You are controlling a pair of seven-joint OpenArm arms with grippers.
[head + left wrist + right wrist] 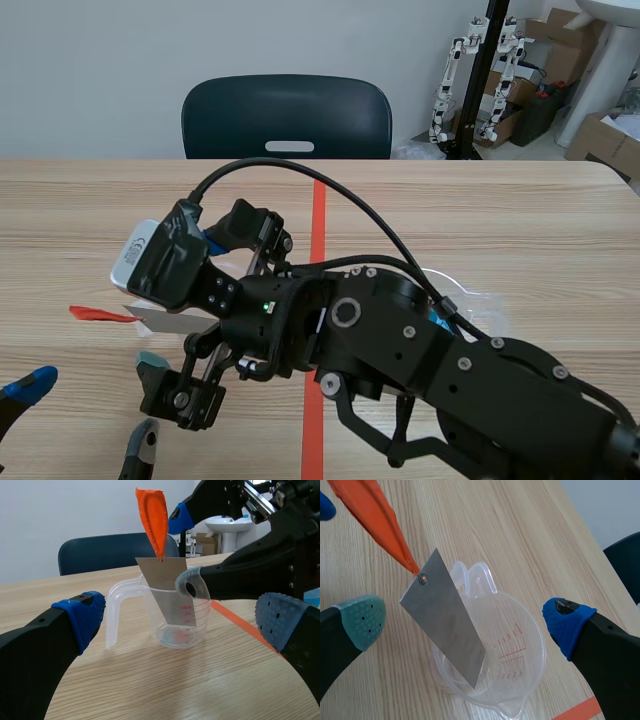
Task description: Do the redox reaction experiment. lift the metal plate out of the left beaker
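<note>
My right gripper grabs the plate by its top end with the orange tag (423,580) next, to lift the metal plate out of the beaker (512,650).
A clear plastic beaker (177,617) with a handle stands on the wooden table. A grey metal plate (161,577) leans inside it, its top corner sticking out above the rim with an orange tag (154,517) tied on. From above, the plate (447,617) slants down into the beaker (515,650). My right gripper (465,622) is open, its green pad (362,620) and blue pad (567,622) on either side of the plate and beaker. It reaches across from the right (182,300). My left gripper (180,625) is open, a little back from the beaker, holding nothing.
A second clear beaker (475,300) shows partly behind the right arm. An orange-red tape line (318,230) runs down the table's middle. A dark chair (287,118) stands at the far edge. The left gripper (85,415) sits low near the front left corner.
</note>
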